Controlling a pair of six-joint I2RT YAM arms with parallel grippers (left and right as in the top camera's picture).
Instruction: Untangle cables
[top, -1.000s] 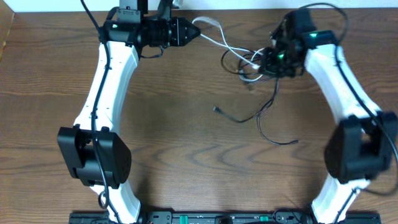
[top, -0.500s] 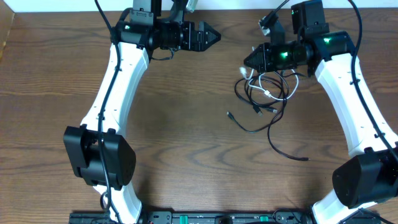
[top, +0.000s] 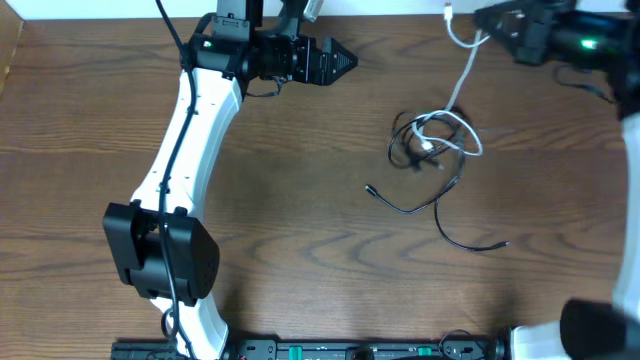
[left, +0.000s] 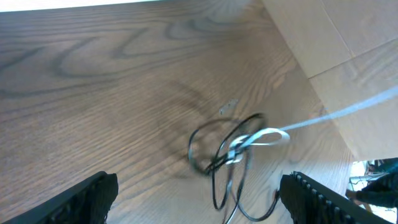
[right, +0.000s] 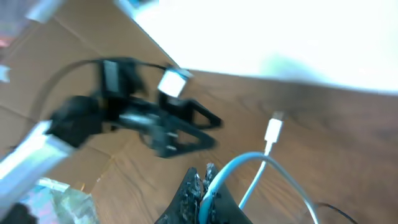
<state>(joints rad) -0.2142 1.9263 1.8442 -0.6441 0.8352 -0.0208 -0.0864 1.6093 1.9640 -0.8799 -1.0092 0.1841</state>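
The left gripper should next grab a loop of a black cord at the edge of the tangle, which leaves the white cord (top: 460, 92) free to untangle from it.
The cables lie right of centre on the wooden table: a tangle of black cords (top: 412, 150) with a white cord (top: 460, 92) looped through it. Two black ends trail toward the front (top: 470, 243). My right gripper (top: 488, 24) is raised at the back right, shut on the white cord (right: 261, 163) near its plug (right: 272, 130), and the cord runs taut from it down to the tangle. At the back centre-left my left gripper (top: 342, 61) stands open and holds nothing. Its wrist view shows the tangle (left: 227, 149) ahead, between its fingers (left: 87, 198).
A white panel (left: 348, 56) stands along the table's far edge. My left arm (right: 149, 121) shows across the table in the right wrist view. My arm bases stand at the front left (top: 160, 250) and front right corners.
My left gripper has let go of the white cord and stands open. My right gripper has swung up to the back right, pulling the white cord taut and dragging the tangle a little.
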